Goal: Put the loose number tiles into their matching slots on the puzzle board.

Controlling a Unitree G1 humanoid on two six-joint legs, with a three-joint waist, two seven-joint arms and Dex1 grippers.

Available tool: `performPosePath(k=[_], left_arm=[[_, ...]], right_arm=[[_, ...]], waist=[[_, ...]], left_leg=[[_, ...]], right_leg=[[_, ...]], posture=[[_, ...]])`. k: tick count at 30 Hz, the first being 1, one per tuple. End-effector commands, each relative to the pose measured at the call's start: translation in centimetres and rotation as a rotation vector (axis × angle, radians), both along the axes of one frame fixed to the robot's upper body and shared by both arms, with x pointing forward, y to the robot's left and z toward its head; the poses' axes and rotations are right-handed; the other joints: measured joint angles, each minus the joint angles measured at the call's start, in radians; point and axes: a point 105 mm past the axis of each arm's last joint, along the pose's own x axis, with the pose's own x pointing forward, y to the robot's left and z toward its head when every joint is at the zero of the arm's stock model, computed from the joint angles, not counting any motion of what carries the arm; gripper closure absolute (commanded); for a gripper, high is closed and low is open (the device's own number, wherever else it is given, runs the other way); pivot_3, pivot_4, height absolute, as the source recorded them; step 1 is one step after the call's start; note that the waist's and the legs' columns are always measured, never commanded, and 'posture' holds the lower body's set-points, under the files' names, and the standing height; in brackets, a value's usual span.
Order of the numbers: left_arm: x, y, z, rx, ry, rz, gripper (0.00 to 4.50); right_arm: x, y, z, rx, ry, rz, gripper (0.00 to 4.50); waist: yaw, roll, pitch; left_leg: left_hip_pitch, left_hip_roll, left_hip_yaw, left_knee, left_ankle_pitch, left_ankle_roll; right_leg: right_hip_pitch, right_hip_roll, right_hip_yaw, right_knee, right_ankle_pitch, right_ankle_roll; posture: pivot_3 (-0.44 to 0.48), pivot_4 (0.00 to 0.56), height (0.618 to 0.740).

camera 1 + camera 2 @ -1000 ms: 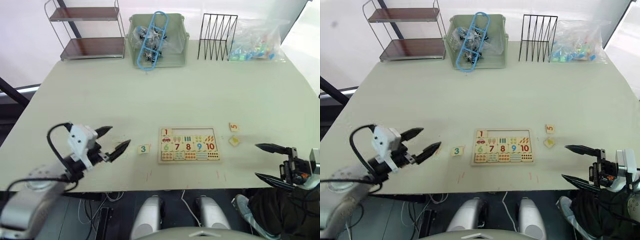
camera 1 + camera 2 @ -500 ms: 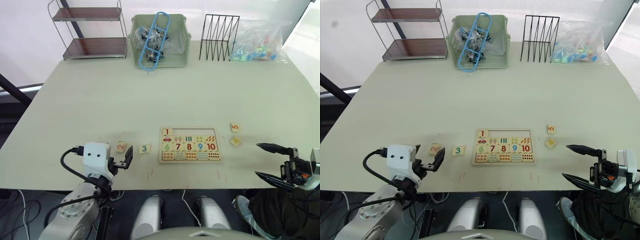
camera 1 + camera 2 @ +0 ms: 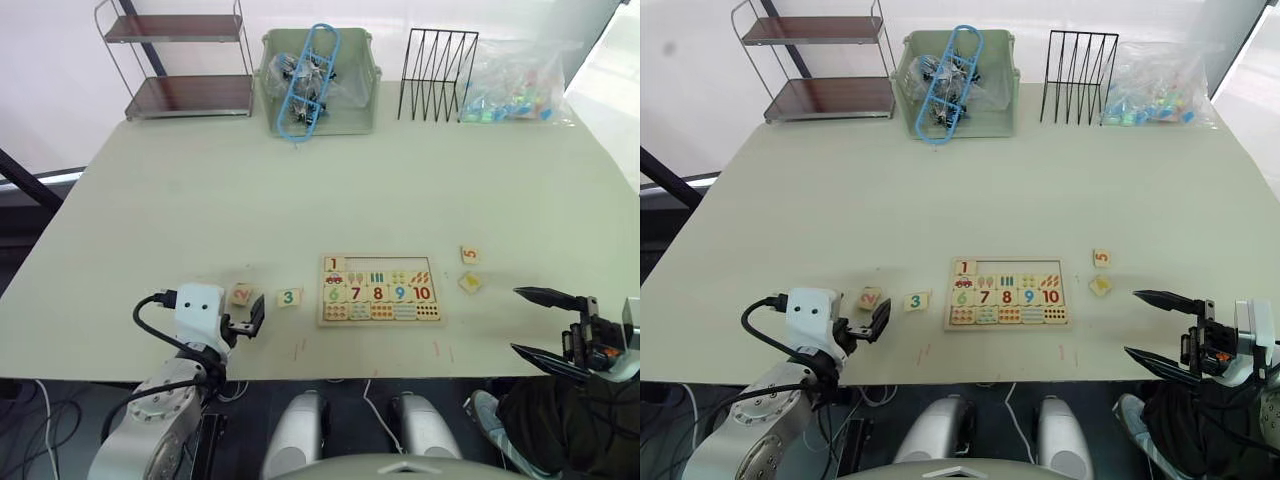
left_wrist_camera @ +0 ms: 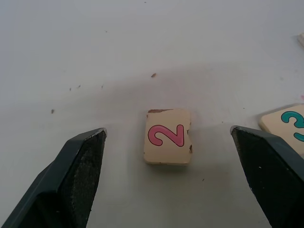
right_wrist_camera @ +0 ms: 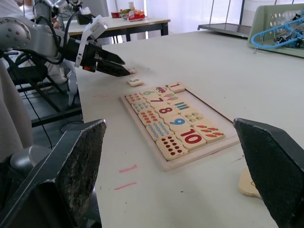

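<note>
The left gripper will next grab the number 2 tile by its opposite side edges, so that the tile can fill the empty slot beside the 1 tile (image 3: 334,264).
The puzzle board (image 3: 380,291) lies near the table's front edge, with a 1 tile (image 3: 334,264) seated in its top row beside empty matching slots (image 3: 385,264). Loose number tiles lie on the table: a pink 2 (image 4: 167,137) and a green 3 (image 3: 288,296) left of the board, a 5 (image 3: 469,255) and a turned tile (image 3: 468,283) to its right. My left gripper (image 3: 243,318) is open, low over the table, with the 2 lying just ahead between its fingers, untouched. My right gripper (image 3: 514,320) hangs open over the table's front right part, holding nothing.
Along the far edge stand a wire shelf (image 3: 185,60), a green bin (image 3: 318,110) holding a blue clip, a black wire rack (image 3: 437,72) and a plastic bag (image 3: 515,80). The table's front edge (image 3: 400,378) runs just below the board.
My left gripper has dropped from above the 2 tile and pulled back toward the table's front edge, uncovering the tile. The right gripper has stayed put.
</note>
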Motion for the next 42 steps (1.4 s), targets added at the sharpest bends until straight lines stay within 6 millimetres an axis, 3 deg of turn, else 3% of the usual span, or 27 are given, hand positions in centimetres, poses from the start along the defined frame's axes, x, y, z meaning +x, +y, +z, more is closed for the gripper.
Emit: performPosePath(k=[1, 13, 21, 32, 42], left_arm=[[0.4, 0.3, 0.5, 0.015, -0.02, -0.003, 0.07], [0.1, 0.1, -0.5, -0.054, 0.022, 0.002, 0.07], [0.0, 0.0, -0.6, -0.07, 0.028, 0.011, 3.57], [0.5, 0.6, 0.2, -0.071, -0.004, -0.013, 3.55], [2.9, 0.8, 5.0, 0.073, -0.119, -0.444, 3.55]], right_arm=[[-0.1, -0.3, 1.0, -0.019, -0.05, -0.012, 0.0], [-0.1, -0.4, 0.9, -0.017, -0.055, -0.016, 0.0], [0.0, -0.3, 0.9, -0.016, -0.056, -0.015, 0.0], [0.3, -0.2, 0.8, -0.006, -0.065, -0.018, 0.0], [0.2, 0.2, 0.8, 0.008, -0.073, -0.029, 0.0]], waist=[[0.0, 0.0, 0.0], [0.0, 0.0, 0.0], [0.001, 0.001, -0.001], [0.001, 0.001, -0.001], [0.002, 0.001, -0.001]], left_leg=[[0.0, 0.0, 0.0, 0.0, 0.0, 0.0], [0.0, 0.0, 0.0, 0.0, 0.0, 0.0], [0.0, 0.0, 0.0, 0.0, 0.0, 0.0], [0.0, 0.0, 0.0, 0.0, 0.0, 0.0], [0.0, 0.0, 0.0, 0.0, 0.0, 0.0]], right_leg=[[0.0, 0.0, 0.0, 0.0, 0.0, 0.0], [0.0, 0.0, 0.0, 0.0, 0.0, 0.0], [0.0, -0.001, 0.0, 0.0, 0.0, 0.0], [0.0, -0.001, 0.0, 0.0, 0.0, 0.0], [0.0, 0.0, 0.0, -0.001, 0.0, -0.001]], posture=[[0.0, 0.15, 0.74], [0.0, 0.15, 0.74], [0.0, 0.15, 0.74], [0.0, 0.15, 0.74], [0.0, 0.15, 0.74]])
